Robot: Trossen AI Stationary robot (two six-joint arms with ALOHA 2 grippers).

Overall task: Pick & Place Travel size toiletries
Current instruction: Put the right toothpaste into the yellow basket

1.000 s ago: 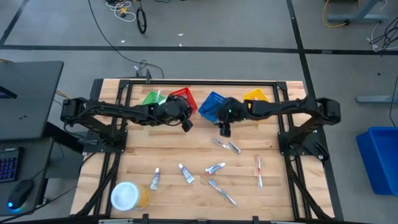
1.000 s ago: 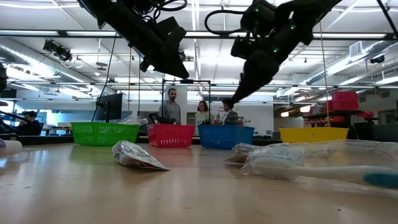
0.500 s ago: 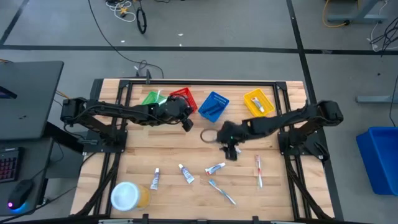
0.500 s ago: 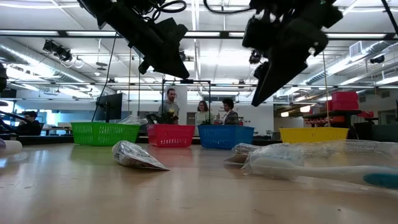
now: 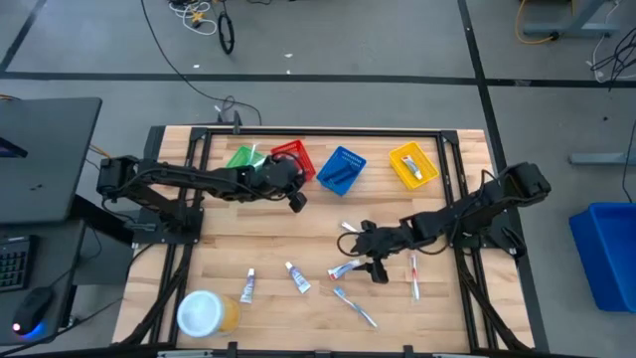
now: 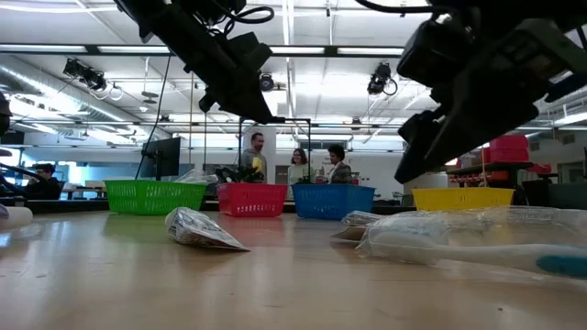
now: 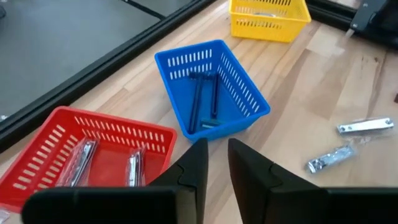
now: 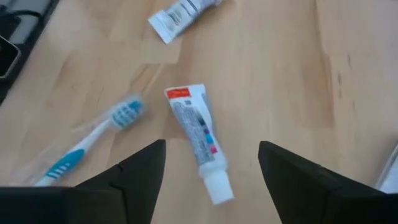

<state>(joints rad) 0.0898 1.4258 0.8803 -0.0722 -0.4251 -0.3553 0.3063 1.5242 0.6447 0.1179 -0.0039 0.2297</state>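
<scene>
Next, my right gripper grips the white toothpaste tube by its end with the cap [image 8: 217, 180] to carry it to the yellow basket.
My right gripper [image 5: 376, 267] [image 8: 211, 167] hovers open above a white toothpaste tube [image 8: 196, 140] [image 5: 344, 268] lying flat on the wooden table; its fingers stand on either side of the tube, above it, touching nothing. A blue-and-white toothbrush [image 8: 87, 146] and another tube [image 8: 180, 14] lie close by. My left gripper [image 5: 296, 202] [image 7: 216, 155] hangs above the table near the red basket [image 7: 106, 146], its fingers a narrow gap apart with nothing between them. Two silver clippers [image 7: 348, 142] lie on the wood beyond it.
Green [image 5: 241, 157], red [image 5: 293, 157], blue [image 5: 341, 169] and yellow [image 5: 410, 164] baskets line the far edge, the last three holding small items. A third tube [image 5: 247, 285], a red toothbrush [image 5: 413, 273] and a white-lidded yellow jar [image 5: 204, 313] lie near the front.
My right gripper has swung from beside the blue basket toward the table's near edge and come down, tipping more steeply, so that it now hangs over the toothpaste tube. The things on the table have not moved.
</scene>
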